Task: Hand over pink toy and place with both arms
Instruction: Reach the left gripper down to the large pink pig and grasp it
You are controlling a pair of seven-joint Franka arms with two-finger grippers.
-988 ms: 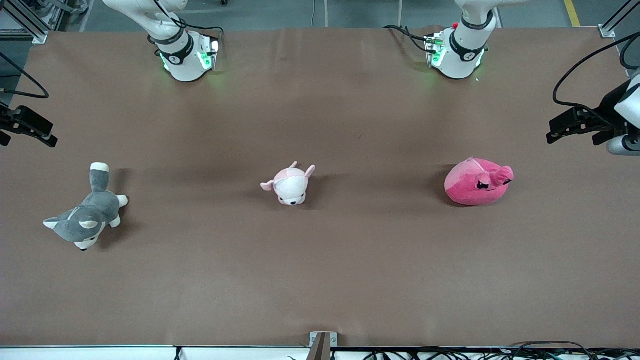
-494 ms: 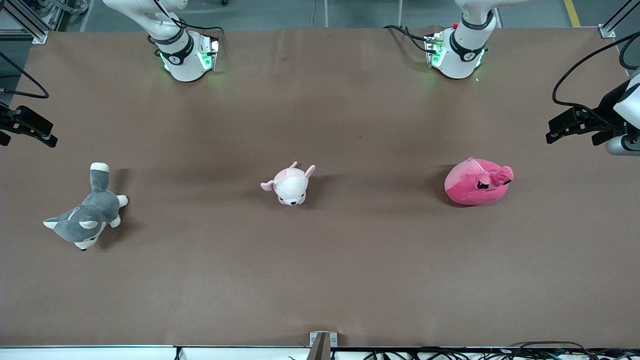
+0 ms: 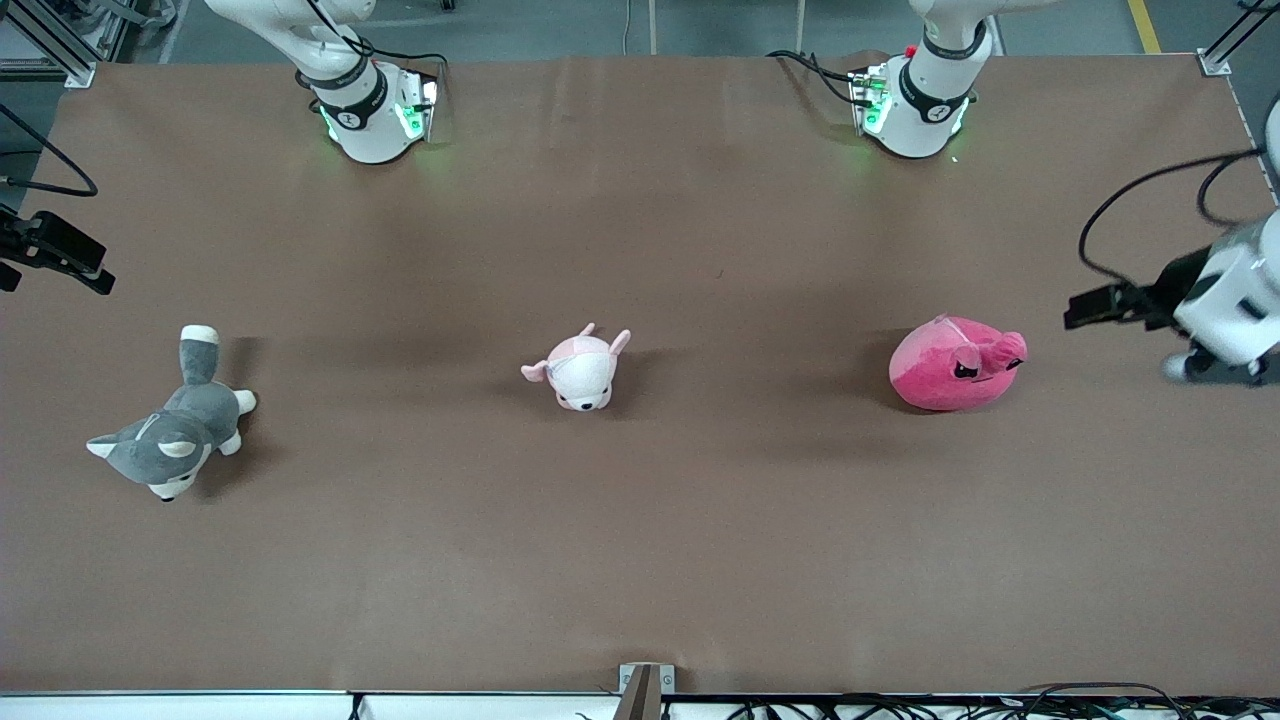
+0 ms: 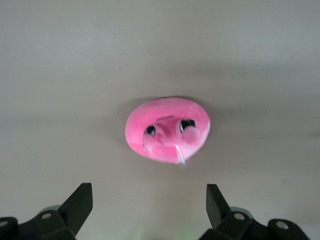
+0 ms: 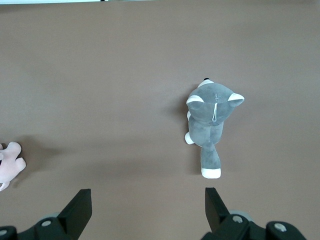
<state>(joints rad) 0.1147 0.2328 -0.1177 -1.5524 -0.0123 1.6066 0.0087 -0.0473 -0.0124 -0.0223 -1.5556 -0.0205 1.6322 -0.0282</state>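
Observation:
My left gripper is going to take hold of the hot-pink plush toy's ear at its eye next, so the hot-pink plush toy's other ear stays free for the handover.
The hot-pink round plush toy [image 3: 955, 366] lies on the brown table toward the left arm's end; it also shows in the left wrist view [image 4: 167, 129]. My left gripper [image 3: 1085, 306] is open and empty, up in the air beside the toy at the table's end; its open fingers frame the toy in the left wrist view [image 4: 149, 200]. My right gripper [image 3: 75, 270] waits open and empty at the right arm's end of the table, above the grey plush; its own view shows it open with the grey plush below.
A pale pink-and-white plush [image 3: 580, 368] lies at the table's middle, its edge in the right wrist view [image 5: 10, 164]. A grey-and-white plush dog [image 3: 172, 430] lies toward the right arm's end, seen also in the right wrist view [image 5: 210, 122].
My left gripper has moved down and toward the pink toy, the wrist turning. The right arm and the toys have not moved.

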